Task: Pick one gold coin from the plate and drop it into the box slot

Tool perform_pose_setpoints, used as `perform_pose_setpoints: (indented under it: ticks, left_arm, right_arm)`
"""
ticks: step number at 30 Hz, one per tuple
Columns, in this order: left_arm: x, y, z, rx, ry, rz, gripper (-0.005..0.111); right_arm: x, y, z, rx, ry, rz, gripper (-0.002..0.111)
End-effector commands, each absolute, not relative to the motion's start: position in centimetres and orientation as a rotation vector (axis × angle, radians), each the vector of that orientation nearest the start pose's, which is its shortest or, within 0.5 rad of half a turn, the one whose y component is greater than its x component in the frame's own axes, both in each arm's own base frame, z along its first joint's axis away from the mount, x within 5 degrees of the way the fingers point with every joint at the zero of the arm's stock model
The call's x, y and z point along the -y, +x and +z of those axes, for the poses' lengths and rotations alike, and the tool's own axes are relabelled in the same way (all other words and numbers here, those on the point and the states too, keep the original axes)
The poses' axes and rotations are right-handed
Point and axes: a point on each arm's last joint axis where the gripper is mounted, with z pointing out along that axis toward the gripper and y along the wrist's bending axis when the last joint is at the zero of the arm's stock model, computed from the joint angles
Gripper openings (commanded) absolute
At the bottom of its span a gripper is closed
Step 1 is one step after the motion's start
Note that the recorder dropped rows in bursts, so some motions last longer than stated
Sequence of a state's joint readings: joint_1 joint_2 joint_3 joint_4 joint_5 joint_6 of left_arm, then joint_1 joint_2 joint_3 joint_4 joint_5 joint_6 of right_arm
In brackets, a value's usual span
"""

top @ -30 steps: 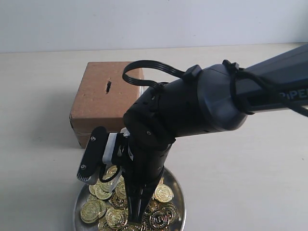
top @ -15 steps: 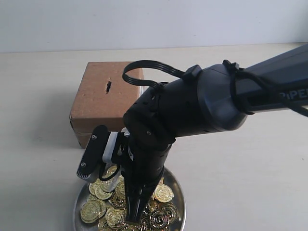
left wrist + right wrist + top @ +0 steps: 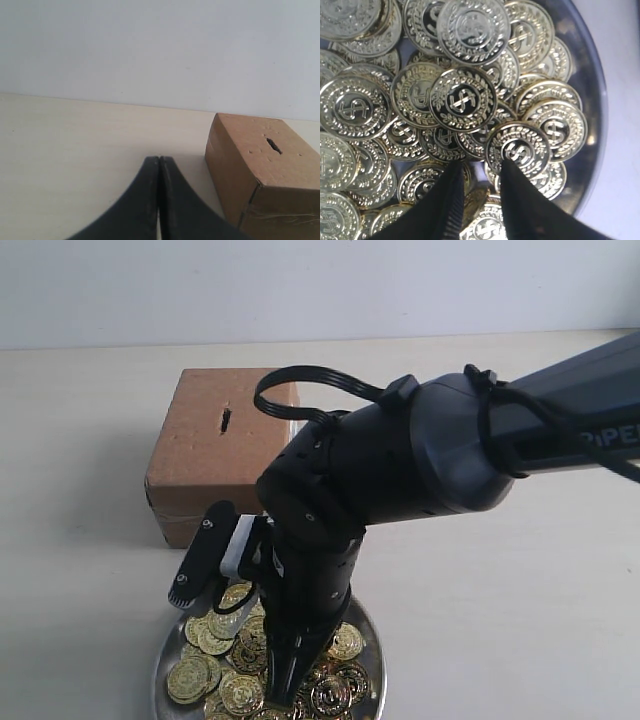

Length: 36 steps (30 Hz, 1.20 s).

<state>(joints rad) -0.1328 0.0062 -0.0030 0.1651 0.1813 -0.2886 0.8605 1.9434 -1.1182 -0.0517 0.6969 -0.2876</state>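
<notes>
My right gripper grabs the tilted gold coin by its flat sides next. That leaves the coin's edge free for the box slot (image 3: 226,420).
The silver plate (image 3: 377,672) sits at the near edge, heaped with gold coins (image 3: 195,675). My right gripper (image 3: 285,695) points straight down into the pile. In the right wrist view the right gripper (image 3: 481,162) is open, with its two black fingers (image 3: 520,200) a narrow gap apart and their tips among the coins (image 3: 462,99) near the plate rim (image 3: 594,100). A tilted coin (image 3: 474,202) lies in that gap. Behind the plate stands the brown box (image 3: 210,455), its slot (image 3: 226,420) on top. My left gripper (image 3: 159,159) is shut and empty, away from the box (image 3: 260,167) and slot (image 3: 273,145).
The right arm's bulky black wrist (image 3: 400,460) and its cable loop (image 3: 300,380) hang over the box's right part and the plate's back. Pale tabletop (image 3: 520,620) surrounds both, with a white wall behind.
The right wrist has swung a little, carrying its camera bracket up and to the right. The fingertips stay in the coin pile, and a few coins near them have shifted.
</notes>
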Motion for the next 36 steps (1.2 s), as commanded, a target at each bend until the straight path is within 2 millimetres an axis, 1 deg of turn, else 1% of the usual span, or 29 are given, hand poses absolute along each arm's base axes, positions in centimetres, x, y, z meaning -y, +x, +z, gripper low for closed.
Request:
perform_pose_setpoints:
  ticks: [1, 4, 14, 19, 24, 28, 30, 36]
  left_arm:
    - [0.5, 5.6, 19.8, -1.654, -0.008, -0.175, 0.000]
    - [0.5, 5.6, 19.8, -1.654, -0.008, -0.175, 0.000]
    - [0.5, 5.6, 19.8, -1.654, -0.010, -0.176, 0.000]
    - [0.5, 5.6, 19.8, -1.654, -0.010, -0.176, 0.000]
    - [0.5, 5.6, 19.8, -1.654, -0.010, -0.176, 0.000]
    - [0.5, 5.6, 19.8, -1.654, -0.010, -0.176, 0.000]
    - [0.5, 5.6, 19.8, -1.654, -0.010, -0.176, 0.000]
    - [0.5, 5.6, 19.8, -1.654, -0.010, -0.176, 0.000]
  right_arm:
    - [-26.3, 23.1, 12.9, -2.518, -1.654, -0.007, 0.027]
    - [-26.2, 23.1, 12.9, -2.558, -1.595, -0.004, 0.027]
    - [-25.9, 22.8, 12.9, -2.633, -1.567, -0.029, 0.026]
    - [-25.9, 22.8, 12.9, -2.633, -1.567, -0.029, 0.017]
    - [-25.9, 22.8, 12.9, -2.634, -1.565, -0.029, 0.000]
    - [-25.9, 22.8, 12.9, -2.650, -1.534, -0.026, 0.000]
    - [-25.9, 22.8, 13.3, -2.659, -1.500, -0.020, 0.000]
    - [-25.8, 22.7, 15.9, -2.647, -1.350, 0.036, 0.000]
